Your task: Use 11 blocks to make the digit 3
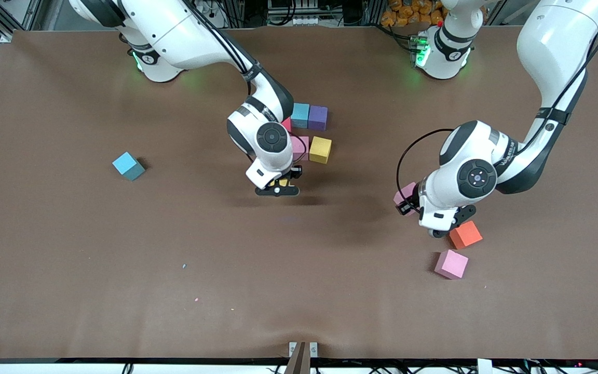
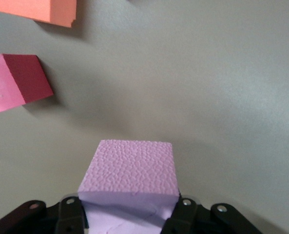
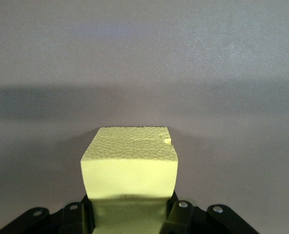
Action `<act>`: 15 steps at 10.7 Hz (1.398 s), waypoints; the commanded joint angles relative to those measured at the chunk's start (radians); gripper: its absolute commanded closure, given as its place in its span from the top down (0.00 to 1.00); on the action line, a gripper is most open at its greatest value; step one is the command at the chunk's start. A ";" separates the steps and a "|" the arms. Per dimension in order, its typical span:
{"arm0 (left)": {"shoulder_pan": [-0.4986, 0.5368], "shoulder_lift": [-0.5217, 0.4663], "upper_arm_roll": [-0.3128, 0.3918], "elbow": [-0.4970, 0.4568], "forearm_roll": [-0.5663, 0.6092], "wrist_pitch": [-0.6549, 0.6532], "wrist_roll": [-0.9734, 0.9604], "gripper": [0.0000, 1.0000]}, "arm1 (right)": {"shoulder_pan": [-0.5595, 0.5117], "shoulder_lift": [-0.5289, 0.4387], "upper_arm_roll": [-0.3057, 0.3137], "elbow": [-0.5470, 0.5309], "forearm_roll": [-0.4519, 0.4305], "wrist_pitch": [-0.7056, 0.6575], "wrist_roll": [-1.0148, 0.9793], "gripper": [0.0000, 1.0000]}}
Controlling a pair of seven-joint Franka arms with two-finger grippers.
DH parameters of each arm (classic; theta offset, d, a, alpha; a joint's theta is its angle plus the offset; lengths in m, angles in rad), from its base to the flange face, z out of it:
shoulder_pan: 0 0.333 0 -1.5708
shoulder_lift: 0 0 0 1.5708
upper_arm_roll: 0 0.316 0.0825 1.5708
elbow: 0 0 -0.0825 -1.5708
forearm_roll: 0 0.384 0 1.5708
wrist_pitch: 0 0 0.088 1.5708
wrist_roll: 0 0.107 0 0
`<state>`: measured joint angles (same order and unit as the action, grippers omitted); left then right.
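Note:
The yellow block's base is down on the tabletop in the right wrist view, so the right gripper will let go of the block.
A cluster of blocks sits mid-table: light blue point(image 1: 300, 115), purple point(image 1: 318, 118), red point(image 1: 287, 124), pink point(image 1: 300, 148) and yellow point(image 1: 320, 149); the right arm hides part of it. My right gripper point(image 1: 278, 187) is shut on a yellow block point(image 3: 129, 161) over bare table by the cluster. My left gripper point(image 1: 436, 231) is shut on a pale pink-purple block point(image 2: 129, 170), beside an orange block point(image 1: 465, 234). The left wrist view shows an orange block point(image 2: 37, 10) and a deep pink block point(image 2: 17, 83) lying apart from the held one.
A loose light blue block point(image 1: 128, 166) lies toward the right arm's end. A pink block point(image 1: 451, 264) lies nearer the front camera than the orange one. Another pink block point(image 1: 405, 193) shows partly hidden by the left hand. Brown table point(image 1: 174, 259) all round.

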<state>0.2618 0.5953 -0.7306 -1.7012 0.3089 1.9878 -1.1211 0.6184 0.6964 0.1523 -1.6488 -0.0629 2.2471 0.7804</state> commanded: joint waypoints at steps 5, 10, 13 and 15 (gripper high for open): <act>-0.090 0.034 0.002 0.026 -0.022 -0.012 -0.150 0.03 | 0.004 -0.063 -0.002 -0.046 -0.023 0.011 0.022 1.00; -0.113 0.034 0.002 0.031 -0.017 -0.012 -0.197 0.03 | -0.052 -0.176 -0.004 -0.039 -0.023 -0.009 0.003 1.00; -0.134 0.038 0.002 0.032 -0.020 -0.007 -0.250 0.03 | -0.120 -0.210 -0.004 0.024 -0.022 -0.088 -0.090 1.00; -0.150 0.046 0.002 0.032 -0.022 0.000 -0.296 0.03 | -0.169 -0.209 -0.004 0.056 -0.021 -0.116 -0.189 1.00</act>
<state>0.1277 0.6296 -0.7312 -1.6865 0.3088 1.9895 -1.3802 0.4850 0.4942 0.1386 -1.6111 -0.0672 2.1580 0.6480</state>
